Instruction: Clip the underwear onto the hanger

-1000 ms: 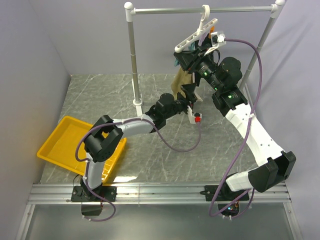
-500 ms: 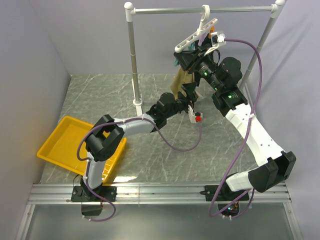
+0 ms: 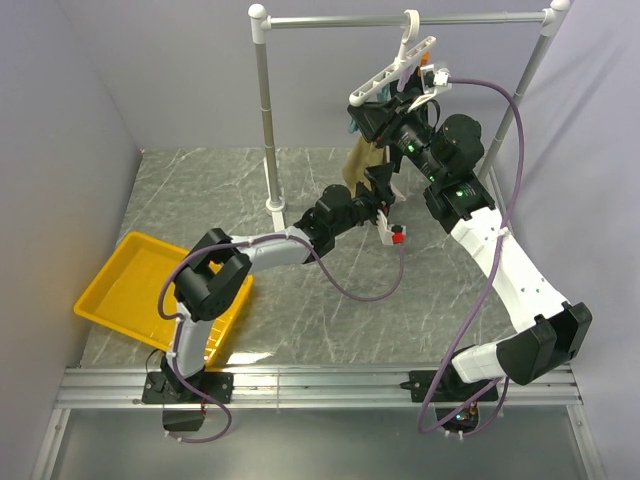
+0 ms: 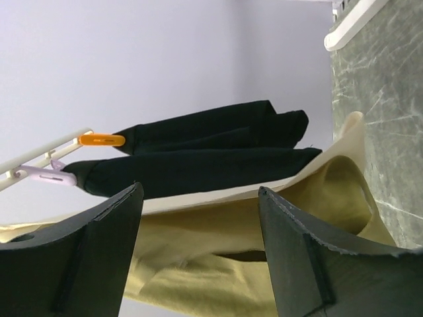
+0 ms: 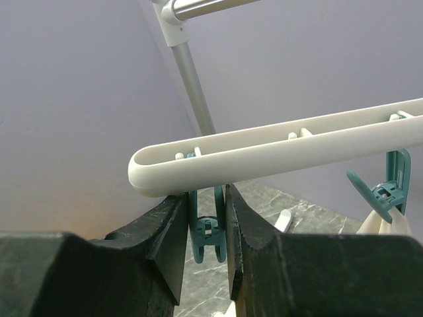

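Note:
The cream fabric is clipped, and the teal clip is empty. My left gripper should next grab the underwear by its loose edge [image 3: 367, 170] [image 4: 203, 228], away from the clipped cream fabric, to bring that edge into the empty teal clip.
The white hanger [image 3: 392, 68] hangs slanted by its hook from the rail. The tan underwear [image 3: 361, 160] hangs below its lower end. My right gripper [image 3: 376, 118] is up at that end; in the right wrist view [image 5: 206, 198] it is shut on a teal clip [image 5: 207, 232] under the hanger bar [image 5: 284, 146]. A second teal clip [image 5: 386, 188] at the right holds cream fabric. My left gripper [image 3: 378, 192] is just below the underwear, open. In the left wrist view [image 4: 198, 191] the tan fabric [image 4: 218, 264] spans its jaws; orange [image 4: 100, 139] and purple [image 4: 46, 175] clips show at the left.
The silver rail [image 3: 480, 18] stands on a left post [image 3: 266, 120] with a white foot [image 3: 277, 209] and a right post [image 3: 530, 70]. A yellow tray [image 3: 125, 290] lies at the near left. Black shapes [image 4: 211, 152] lie behind the fabric in the left wrist view.
My left arm has crept slightly up and right towards the hanging underwear. The right arm, the hanger and the underwear have held still.

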Robot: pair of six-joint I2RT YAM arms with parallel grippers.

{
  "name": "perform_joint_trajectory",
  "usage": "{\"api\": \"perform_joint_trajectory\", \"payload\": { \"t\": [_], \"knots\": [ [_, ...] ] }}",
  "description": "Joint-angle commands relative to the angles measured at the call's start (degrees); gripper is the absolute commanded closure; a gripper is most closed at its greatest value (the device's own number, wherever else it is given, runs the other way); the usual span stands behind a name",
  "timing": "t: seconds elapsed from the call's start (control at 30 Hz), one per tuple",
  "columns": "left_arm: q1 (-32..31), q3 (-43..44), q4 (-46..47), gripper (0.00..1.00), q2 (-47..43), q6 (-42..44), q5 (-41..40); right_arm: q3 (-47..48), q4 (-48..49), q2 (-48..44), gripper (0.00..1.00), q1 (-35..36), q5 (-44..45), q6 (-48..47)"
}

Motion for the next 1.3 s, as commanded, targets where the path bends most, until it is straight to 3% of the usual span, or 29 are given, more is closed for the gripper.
{"api": "perform_joint_trajectory", "payload": {
  "t": [0.0, 0.43, 0.83, 1.27],
  "knots": [
    [0.26, 2.57, 0.44, 0.25, 1.41, 3.62, -0.33, -0.07, 1.55, -1.88, 1.00, 0.18, 1.11, -1.39],
    [0.43, 5.90, -2.72, 0.36, 4.66, 6.88, -2.96, 1.07, 2.08, -1.70, 1.00, 0.27, -0.56, -2.01],
    [0.61, 6.43, 0.88, 0.34, 5.81, 9.59, -2.53, 1.07, 1.46, -2.14, 1.00, 0.27, -1.00, -1.48],
    [0.35, 9.60, -1.32, 0.28, 10.73, 22.77, -4.63, 0.90, 1.20, -2.23, 1.00, 0.44, -1.18, -1.40]
  ]
}}
